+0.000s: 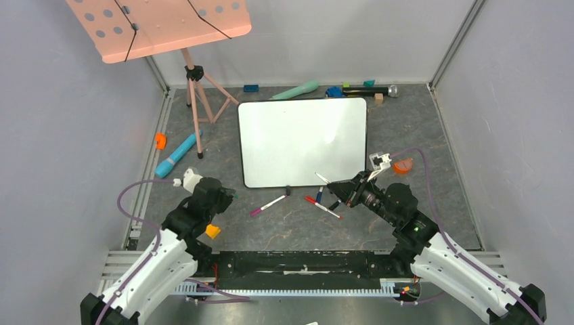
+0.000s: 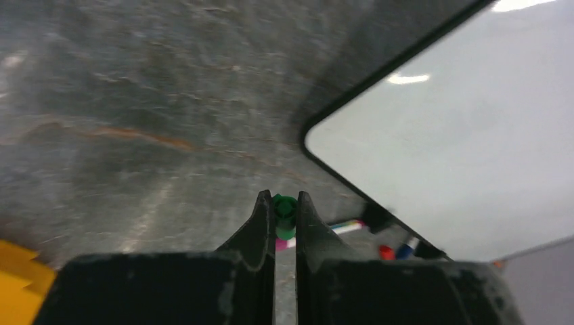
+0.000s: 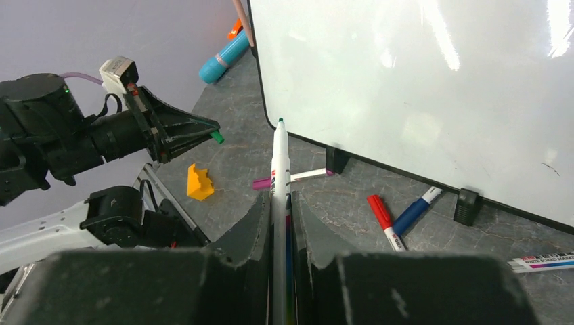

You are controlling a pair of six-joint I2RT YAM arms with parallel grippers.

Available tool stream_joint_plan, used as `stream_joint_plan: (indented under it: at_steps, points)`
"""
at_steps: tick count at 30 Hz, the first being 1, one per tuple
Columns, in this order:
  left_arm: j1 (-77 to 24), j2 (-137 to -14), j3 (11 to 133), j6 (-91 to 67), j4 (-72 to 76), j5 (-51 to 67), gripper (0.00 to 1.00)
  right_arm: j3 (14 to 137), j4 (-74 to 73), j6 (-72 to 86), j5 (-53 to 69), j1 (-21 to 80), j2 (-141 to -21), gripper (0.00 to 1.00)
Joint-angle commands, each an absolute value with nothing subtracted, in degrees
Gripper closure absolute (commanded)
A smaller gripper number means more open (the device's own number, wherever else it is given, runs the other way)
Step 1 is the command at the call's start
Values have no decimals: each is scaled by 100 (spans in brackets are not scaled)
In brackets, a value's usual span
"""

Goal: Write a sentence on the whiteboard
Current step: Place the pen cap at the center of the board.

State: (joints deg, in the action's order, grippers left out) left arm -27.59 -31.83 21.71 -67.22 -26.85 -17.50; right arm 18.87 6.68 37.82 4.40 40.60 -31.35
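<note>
My left gripper holds the green marker cap above the grey table and needs to lower it about 6 cm and move it about 4 cm to the left before letting go. The cap would fall if I opened now.
The whiteboard (image 1: 302, 141) stands on the grey table, glossy white with a thin black frame. It also shows in the left wrist view (image 2: 460, 156) and the right wrist view (image 3: 420, 88). No sentence shows on it; its surface is blank. My right gripper (image 1: 342, 191) (image 3: 281, 200) is shut on an uncapped white marker (image 1: 325, 180) (image 3: 279, 162), whose green tip points toward the board's near edge. My left gripper (image 1: 229, 196) (image 2: 285, 203) is shut on a green marker cap (image 2: 285, 215) (image 3: 217, 137), left of the board's near left corner.
A pink-capped marker (image 1: 268, 205), a red marker (image 1: 321, 206) and a blue marker (image 1: 319, 195) lie before the board's near edge. A yellow block (image 1: 212, 231) sits by the left arm. The pink music stand (image 1: 193, 74), a blue cylinder (image 1: 177, 154) and small toys stand behind and to the left.
</note>
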Motion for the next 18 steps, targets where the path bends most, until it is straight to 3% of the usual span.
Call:
stream_joint_plan:
  at_steps: [1,18]
  points:
    - [-2696,-3798,2640,-7143,-4026,-3002,98,2155,625,3621,324,4052,-3099,100]
    - [-2195,-5465,2689,-5966,-2936,-2426,98,2250,369,3589,219,4054,-3017,100]
